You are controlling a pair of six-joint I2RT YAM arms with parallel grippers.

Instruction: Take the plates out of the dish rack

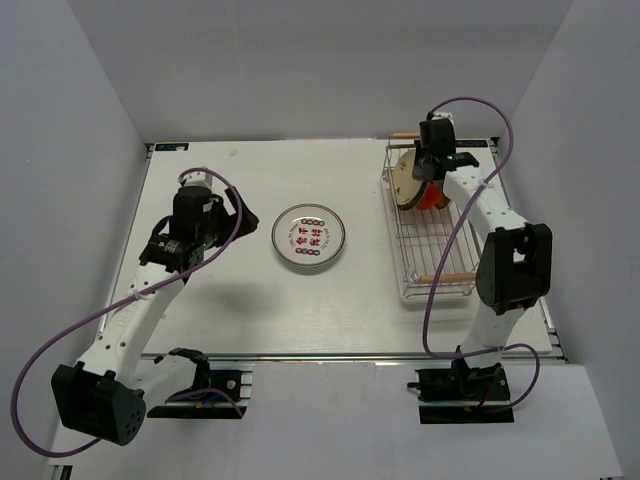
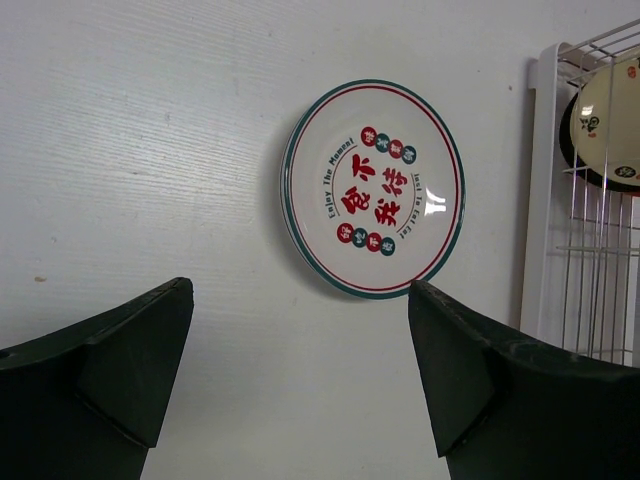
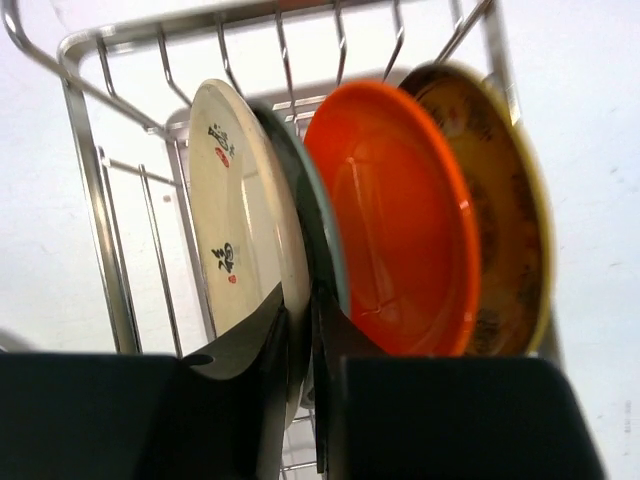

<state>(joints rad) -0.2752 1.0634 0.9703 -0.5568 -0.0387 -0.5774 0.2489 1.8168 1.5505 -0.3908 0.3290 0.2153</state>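
Note:
My left gripper should grab the cream plate (image 3: 235, 200) next by its rim, opposite my right gripper. Then my right gripper will be free to unload more.
A white plate with a green rim and red characters (image 1: 309, 237) lies flat on the table's middle; it also shows in the left wrist view (image 2: 375, 190). The dish rack (image 1: 437, 255) stands at the right. Several plates stand on edge at its far end: a cream plate (image 3: 235, 200), a teal plate (image 3: 328, 235), a red-orange plate (image 3: 400, 220) and a yellow-brown patterned plate (image 3: 505, 210). My right gripper (image 3: 300, 320) is shut on the cream plate's rim, one finger in front and one behind it. My left gripper (image 2: 300, 290) is open and empty, left of the flat plate.
The rack's near half holds no plates (image 1: 440, 240). Wooden rod handles sit at its far end (image 1: 405, 135) and near end (image 1: 447, 277). The rack's white edge shows at the right of the left wrist view (image 2: 540, 200). Grey walls enclose the table on three sides.

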